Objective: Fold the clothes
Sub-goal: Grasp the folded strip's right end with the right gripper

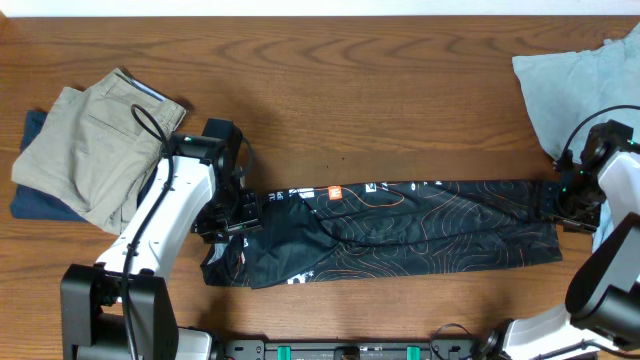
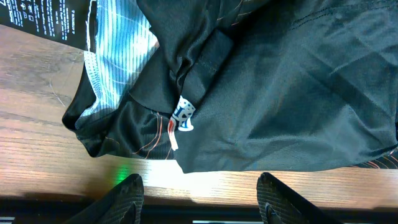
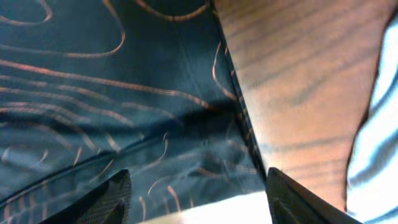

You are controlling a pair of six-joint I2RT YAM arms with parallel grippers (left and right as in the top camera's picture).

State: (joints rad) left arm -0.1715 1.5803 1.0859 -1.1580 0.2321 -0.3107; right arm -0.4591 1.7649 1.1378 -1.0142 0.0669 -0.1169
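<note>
My right gripper grabs the black jersey point(image 1: 400, 232) by its hem edge point(image 1: 556, 243) at the folded jersey's end next, to fold that end over the jersey's middle.
The black jersey point(image 1: 400, 232) with orange contour lines lies folded into a long band across the table's middle. My left gripper point(image 1: 228, 215) hovers over its left, collar end; it is open and empty point(image 2: 200, 190), with the collar tag point(image 2: 184, 116) and black fabric point(image 2: 286, 93) just beyond the fingertips. My right gripper point(image 1: 572, 208) is at the band's right end; it is open point(image 3: 199, 196), its fingers spread above the jersey's hem edge point(image 3: 236, 112) and holding nothing.
Folded khaki trousers point(image 1: 90, 145) lie on a dark blue cloth point(image 1: 35, 195) at the left. A light-blue shirt point(image 1: 580, 85) is bunched at the back right, its edge in the right wrist view point(image 3: 376, 143). Bare wood lies behind the jersey.
</note>
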